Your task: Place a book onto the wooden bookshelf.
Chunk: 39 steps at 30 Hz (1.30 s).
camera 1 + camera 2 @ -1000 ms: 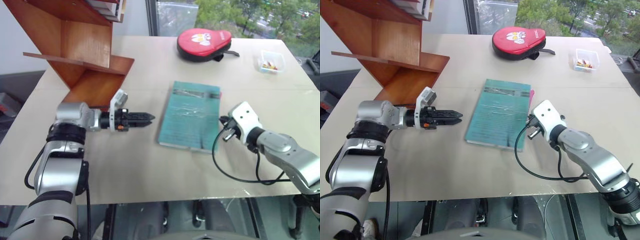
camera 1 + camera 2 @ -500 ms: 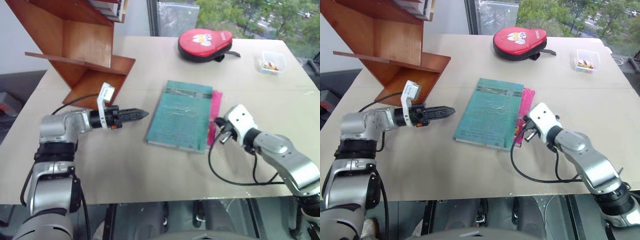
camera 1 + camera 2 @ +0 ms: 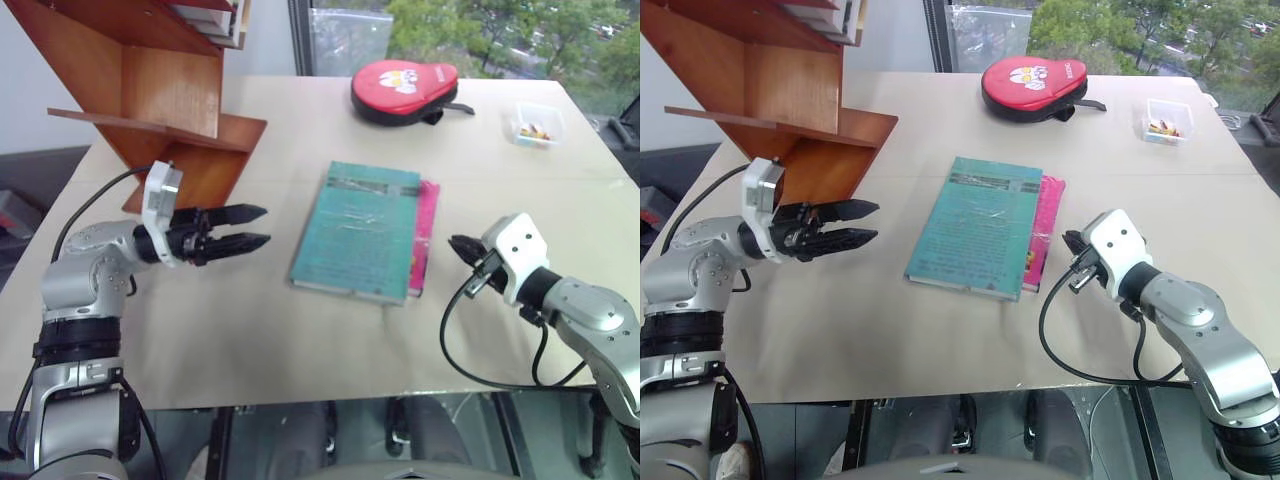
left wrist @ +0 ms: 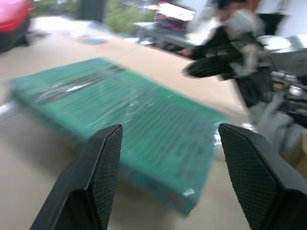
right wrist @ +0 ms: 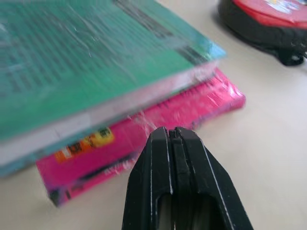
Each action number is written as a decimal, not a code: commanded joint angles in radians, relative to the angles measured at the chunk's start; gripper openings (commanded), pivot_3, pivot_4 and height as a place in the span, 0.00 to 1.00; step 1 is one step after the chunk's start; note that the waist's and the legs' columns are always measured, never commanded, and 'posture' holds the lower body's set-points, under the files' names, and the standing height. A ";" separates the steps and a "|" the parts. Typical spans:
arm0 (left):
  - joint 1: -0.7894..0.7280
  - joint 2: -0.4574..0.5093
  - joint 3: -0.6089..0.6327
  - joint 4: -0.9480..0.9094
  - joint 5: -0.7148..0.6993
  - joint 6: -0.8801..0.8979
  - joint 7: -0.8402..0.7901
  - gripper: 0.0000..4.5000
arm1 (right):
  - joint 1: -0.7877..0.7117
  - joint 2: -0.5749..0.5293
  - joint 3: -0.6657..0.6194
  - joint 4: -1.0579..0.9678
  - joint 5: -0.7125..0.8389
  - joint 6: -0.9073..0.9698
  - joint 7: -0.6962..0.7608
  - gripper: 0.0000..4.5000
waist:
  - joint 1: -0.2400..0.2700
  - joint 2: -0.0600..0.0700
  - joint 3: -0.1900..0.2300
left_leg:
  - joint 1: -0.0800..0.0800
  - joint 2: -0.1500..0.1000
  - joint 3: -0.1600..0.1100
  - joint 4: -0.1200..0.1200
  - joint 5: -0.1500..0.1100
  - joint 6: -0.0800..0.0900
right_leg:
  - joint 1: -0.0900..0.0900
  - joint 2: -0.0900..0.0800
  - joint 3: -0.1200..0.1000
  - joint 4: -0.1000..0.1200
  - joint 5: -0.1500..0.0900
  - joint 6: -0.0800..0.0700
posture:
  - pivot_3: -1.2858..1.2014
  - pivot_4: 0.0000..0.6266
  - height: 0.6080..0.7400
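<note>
The teal-green book needs to go onto the wooden bookshelf, so my left gripper should next grab the book by its spine.
The teal-green book [image 3: 358, 230] lies flat at the table's middle, on top of a pink book [image 3: 424, 235] whose right strip sticks out. My left gripper [image 3: 262, 225] hovers left of the book, pointing at it, open and empty. In the left wrist view its fingers [image 4: 103, 177] frame the book [image 4: 120, 105]. My right gripper [image 3: 455, 243] is shut and empty, a short gap right of the pink book's edge, with its tip [image 5: 170, 130] facing the pink book [image 5: 201, 103] and the teal one [image 5: 86, 57]. The wooden bookshelf [image 3: 170, 90] stands at the far left.
A red paddle case [image 3: 405, 88] lies at the table's far middle and a small clear box [image 3: 540, 125] at the far right. A few books [image 3: 215, 15] sit high on the shelf. The table's front edge [image 3: 320, 400] runs close below both arms.
The teal book slid left, uncovering the pink book's edge. My right gripper then drew back from it. My left gripper rolled and pulled back to the left and up.
</note>
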 commanded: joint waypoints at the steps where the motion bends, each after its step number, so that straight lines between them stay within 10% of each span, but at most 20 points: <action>1: -0.095 0.004 -0.064 0.087 0.012 0.211 0.092 0.74 | 0.035 0.000 -0.109 -0.149 0.138 -0.002 0.069 0.03 | 0.003 0.000 0.000 | -0.001 0.000 -0.001 0.000 0.000 0.000 | 0.000 0.000 -0.001 0.000 0.000 0.000 | 0.52 0.24 1.00; 6: -0.366 -0.098 -0.132 0.424 0.013 0.644 0.197 0.74 | 0.187 -0.067 -0.322 -0.380 0.444 0.046 0.071 0.38 | 0.024 -0.001 -0.001 | -0.003 -0.001 -0.005 0.001 0.000 0.000 | 0.001 0.000 -0.004 -0.001 0.000 0.000 | 0.52 0.24 1.00; 11: -0.514 -0.152 -0.169 0.659 0.071 0.685 0.202 0.74 | 0.338 -0.269 -0.464 -0.389 0.742 -0.106 0.020 0.92 | 0.000 -0.003 -0.001 | -0.001 -0.002 -0.003 0.002 -0.001 0.002 | 0.002 0.000 -0.002 -0.001 -0.002 0.004 | 0.52 0.24 1.00; 27: -0.634 -0.299 -0.213 0.889 0.226 0.544 0.079 0.74 | 0.468 -0.606 -0.412 -0.389 0.817 -0.423 -0.256 0.92 | 0.002 -0.005 -0.001 | -0.003 0.000 -0.002 0.006 -0.002 0.004 | 0.002 -0.001 -0.001 -0.001 0.000 0.001 | 0.52 0.24 1.00; 36: -0.612 -0.232 -0.219 0.846 0.236 0.621 -0.045 0.05 | 0.417 -0.634 -0.344 -0.389 0.820 -0.444 -0.283 0.94 | 0.001 -0.005 -0.001 | -0.005 0.000 -0.004 0.008 -0.003 0.004 | 0.002 -0.001 0.000 -0.001 -0.002 0.003 | 0.52 0.24 1.00; 39: -0.597 -0.197 -0.207 0.801 0.221 0.664 -0.056 0.02 | 0.349 -0.608 -0.310 -0.389 0.827 -0.408 -0.273 0.94 | 0.000 -0.005 -0.001 | -0.005 0.000 -0.004 0.008 -0.003 0.004 | 0.002 -0.001 0.001 0.000 -0.002 0.003 | 0.52 0.24 1.00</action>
